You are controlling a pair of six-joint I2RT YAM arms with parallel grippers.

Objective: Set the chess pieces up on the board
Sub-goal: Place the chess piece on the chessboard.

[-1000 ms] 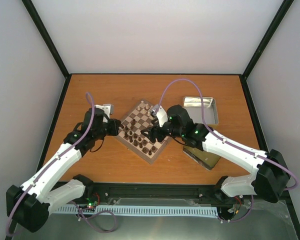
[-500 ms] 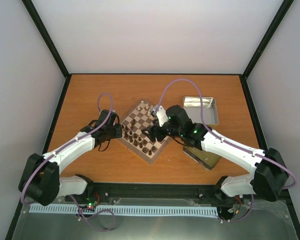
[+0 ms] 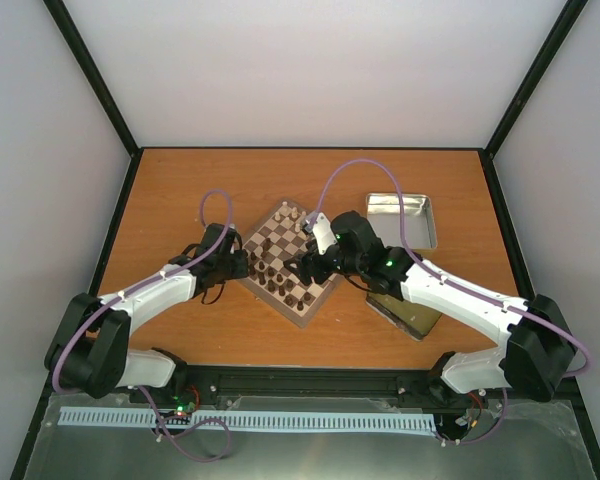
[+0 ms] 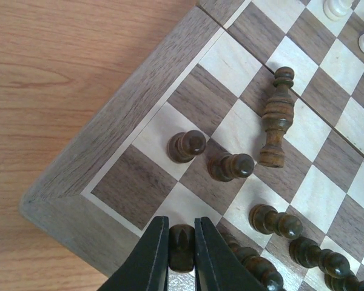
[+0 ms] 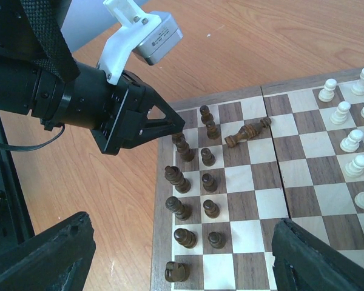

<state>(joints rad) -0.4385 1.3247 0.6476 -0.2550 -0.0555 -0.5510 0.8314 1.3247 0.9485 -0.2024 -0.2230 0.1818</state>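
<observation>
The dark piece hangs low over the light square by the board's corner, inside the board's rim, so it is time for my left gripper to open.
The board lies diamond-wise at mid-table. Dark chess pieces stand in two rows along its near-left side. One dark piece lies toppled on the squares. My left gripper is shut on a dark piece, low over a light square by the board's corner. It also shows in the right wrist view and the top view. My right gripper is open and empty, hovering above the dark rows. In the top view it is over the board's middle.
Cream chessmen stand on the board's far side. An open metal tin sits right of the board. A second tin lies under my right forearm. The board's wooden rim is raised above the table.
My left arm has dropped lower and its gripper has moved right to the board's left edge with the dark piece. My right gripper has barely shifted.
</observation>
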